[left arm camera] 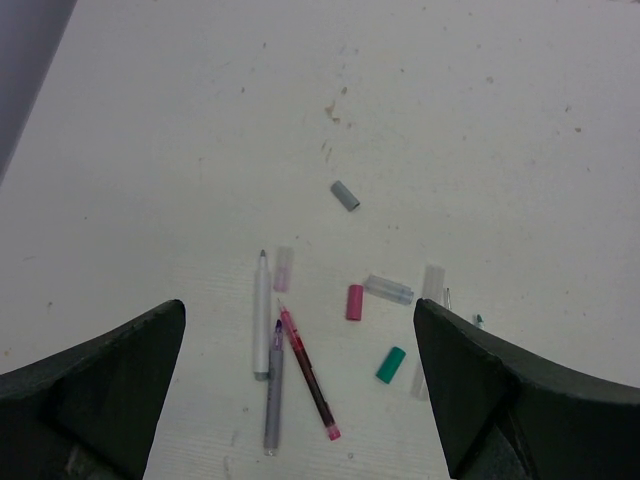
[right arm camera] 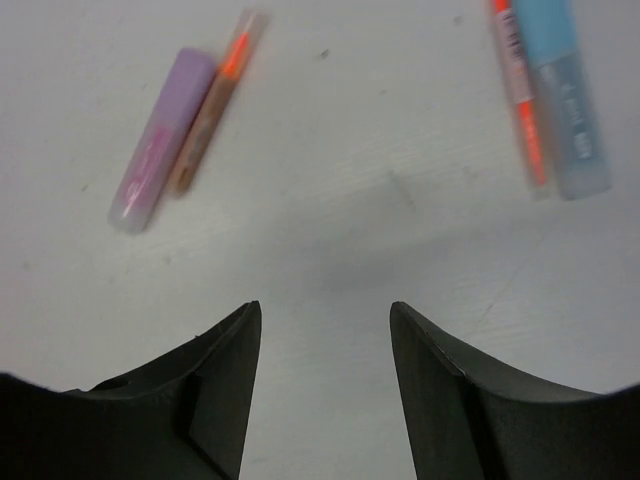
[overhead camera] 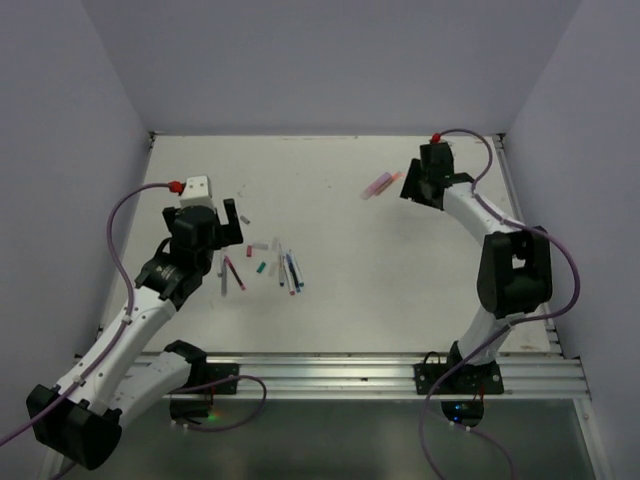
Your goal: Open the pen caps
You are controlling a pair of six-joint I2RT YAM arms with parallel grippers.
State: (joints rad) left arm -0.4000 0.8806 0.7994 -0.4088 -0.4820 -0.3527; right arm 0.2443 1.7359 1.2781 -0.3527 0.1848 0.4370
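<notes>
The light blue pen should be grabbed by its clear body end [right arm camera: 573,126], so my right gripper needs to reach it there and leave the pen's cap free for my left gripper.
My left gripper [overhead camera: 232,214] [left arm camera: 300,306] hangs wide open and empty over a scatter of pens and pen caps. Below it lie a white pen [left arm camera: 262,315], a grey pen [left arm camera: 274,388] and a dark red pen [left arm camera: 308,375]. Loose caps lie around them: a pink cap [left arm camera: 354,302], a teal cap [left arm camera: 391,364], a grey cap [left arm camera: 345,196] and a clear cap [left arm camera: 389,289]. My right gripper [overhead camera: 412,190] [right arm camera: 325,312] is open and empty above bare table. Beyond it lie a purple pen [right arm camera: 160,168] beside an orange pen [right arm camera: 212,105], and an orange-red pen [right arm camera: 520,95] beside a light blue one [right arm camera: 570,100].
The main pen cluster [overhead camera: 280,268] lies left of centre on the white table [overhead camera: 400,270]. The purple and orange pair [overhead camera: 380,184] lies a little right of centre, towards the back, near my right gripper. Walls close the table at the back and both sides; a metal rail [overhead camera: 350,368] runs along the near edge.
</notes>
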